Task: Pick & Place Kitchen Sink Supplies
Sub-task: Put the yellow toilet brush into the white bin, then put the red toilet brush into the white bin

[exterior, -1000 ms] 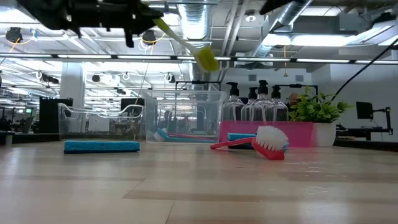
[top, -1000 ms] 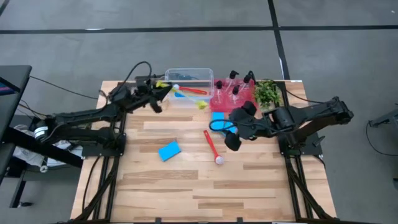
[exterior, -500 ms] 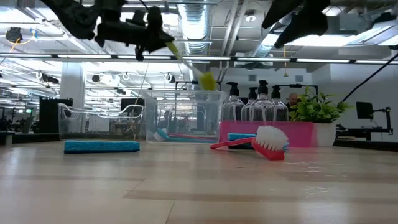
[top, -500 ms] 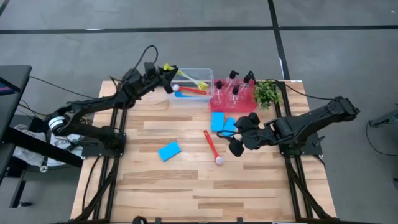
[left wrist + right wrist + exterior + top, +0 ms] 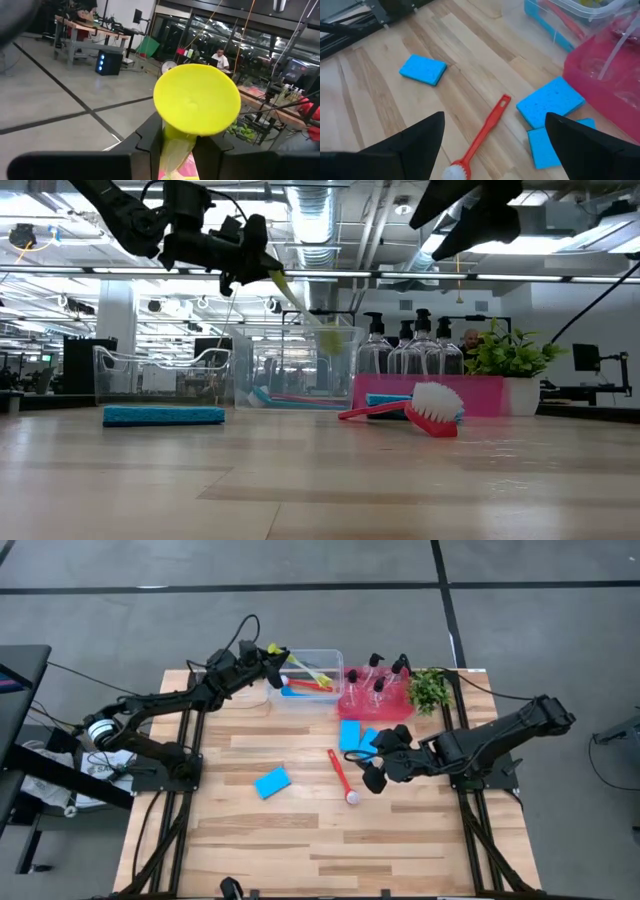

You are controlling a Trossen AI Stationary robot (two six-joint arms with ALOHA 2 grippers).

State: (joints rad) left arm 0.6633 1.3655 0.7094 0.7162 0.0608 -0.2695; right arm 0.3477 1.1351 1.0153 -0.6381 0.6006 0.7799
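Observation:
My left gripper should open: the yellow-green brush's head hangs inside the clear tub's rim, so the brush would drop into the tub.
My left gripper [image 5: 270, 666] is shut on a yellow-green brush [image 5: 305, 305] above the clear tub [image 5: 330, 658] at the table's far side. The brush's head [image 5: 331, 340] hangs inside the tub. A red brush [image 5: 312, 686] and a blue one [image 5: 290, 691] lie in the tub. My right gripper [image 5: 375, 768] stands open above the table, right of a red brush [image 5: 481, 134] lying flat. Three blue sponges [image 5: 272, 781] [image 5: 551, 102] [image 5: 544, 146] lie on the table. Pump bottles [image 5: 405, 350] stand in the red tray [image 5: 600, 75]. My left gripper pinches the yellow-green brush's handle between its two fingers, just below the flared round end [image 5: 196, 99]. The fingers [image 5: 150, 142] come level from the table's left and lie across the handle. The brush is lifted and slants down and rightward, with its head inside the tub.
A small leafy plant [image 5: 430, 688] stands right of the red tray at the far right. The near half of the wooden table [image 5: 330, 850] holds nothing. People and benches show in the room beyond.
My left gripper has carried the yellow-green brush toward the table's right and slightly down, so the gripper is at the tub's left end. The brush's head has sunk from above the tub's rim into it. My right gripper has come down toward the table and rolled.

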